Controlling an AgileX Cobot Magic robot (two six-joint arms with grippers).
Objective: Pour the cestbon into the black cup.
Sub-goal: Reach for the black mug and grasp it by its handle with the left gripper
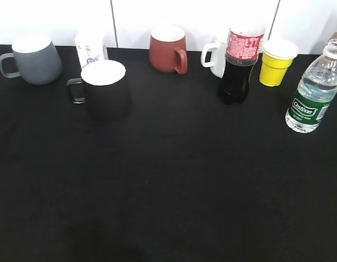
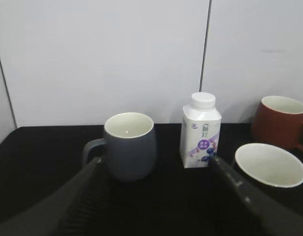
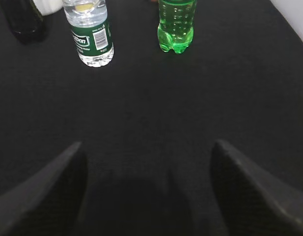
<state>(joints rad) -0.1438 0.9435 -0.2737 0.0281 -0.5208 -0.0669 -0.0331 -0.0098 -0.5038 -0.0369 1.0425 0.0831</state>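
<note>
The black cup needs to be held for pouring the cestbon [image 1: 313, 95], so my left gripper needs to grab the cup by its handle [image 1: 75, 93] next.
The cestbon bottle [image 1: 312, 93] stands upright on the black table, at the right edge of the exterior view, clear with a green label and no cap. It also shows at the top left of the right wrist view [image 3: 90, 34]. The black cup [image 1: 104, 89] stands at the back left, white inside, handle to the left. Its rim shows at the right of the left wrist view [image 2: 270, 164]. My left gripper [image 2: 154, 162] is open and empty, well short of the grey mug. My right gripper [image 3: 147, 147] is open and empty, high over the table, well short of the bottle. Neither gripper shows in the exterior view.
A grey mug [image 1: 33, 59], a small white milk carton [image 1: 90, 50], a reddish-brown mug [image 1: 167, 49], a white mug [image 1: 216, 57], a dark cola bottle [image 1: 238, 64] and a yellow cup [image 1: 277, 61] line the back. A green bottle [image 3: 176, 25] stands right of the cestbon.
</note>
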